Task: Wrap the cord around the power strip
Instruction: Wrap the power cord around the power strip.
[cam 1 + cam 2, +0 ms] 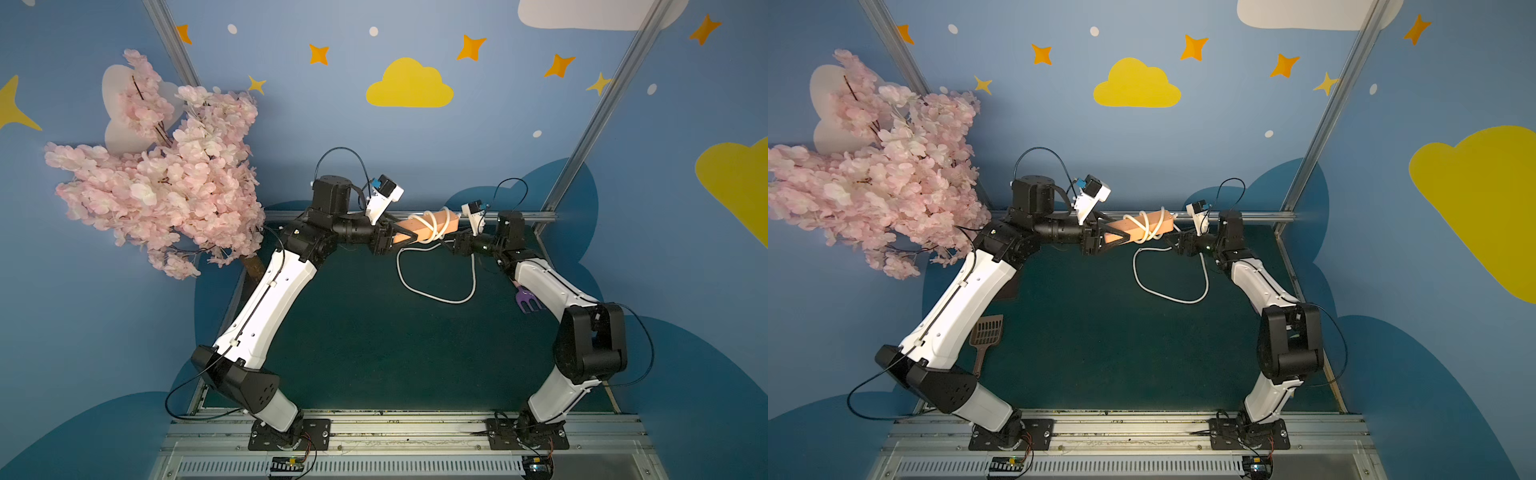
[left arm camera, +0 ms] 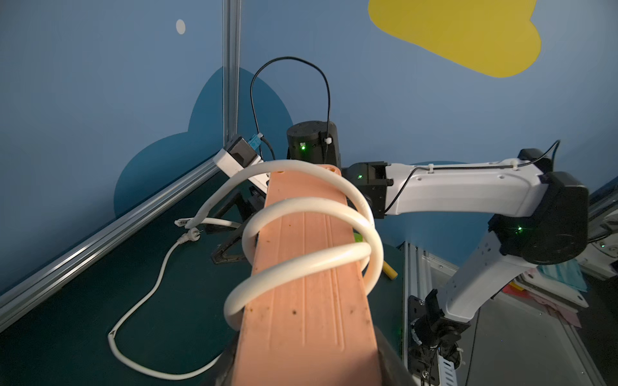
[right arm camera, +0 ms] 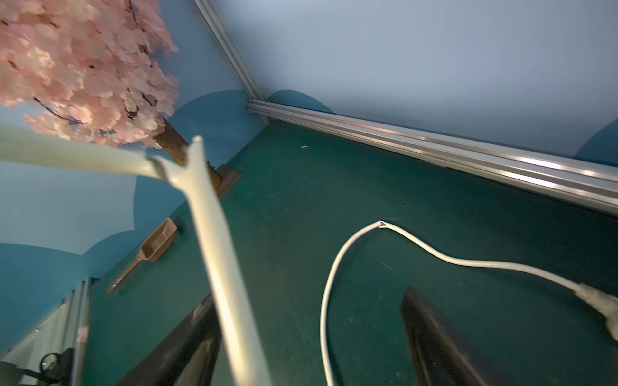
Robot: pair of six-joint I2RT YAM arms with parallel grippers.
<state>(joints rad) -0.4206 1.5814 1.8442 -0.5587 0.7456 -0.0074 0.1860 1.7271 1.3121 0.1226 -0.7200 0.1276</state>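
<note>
The loose cord is to be wrapped around, so next I should grab it with my right gripper between coils and plug, near the power strip's far end.
The salmon-orange power strip (image 1: 415,230) (image 1: 1125,228) hangs in the air near the back rail. My left gripper (image 1: 409,239) (image 2: 307,367) is shut on one end of it. The white cord (image 2: 301,207) coils about three times around the strip. Its remaining length lies in a loose loop (image 1: 436,297) (image 1: 1167,296) on the green table, ending in the plug (image 2: 189,234). My right gripper (image 1: 446,243) (image 3: 307,300) stands open just below the strip's far end. A stretch of cord (image 3: 227,267) runs between its jaws, close beside one finger.
A pink blossom tree (image 1: 166,178) fills the back left. A purple toy fork (image 1: 528,301) lies under the right arm. There is a brown scoop (image 1: 986,336) by the left arm. An aluminium rail (image 1: 519,216) borders the back.
</note>
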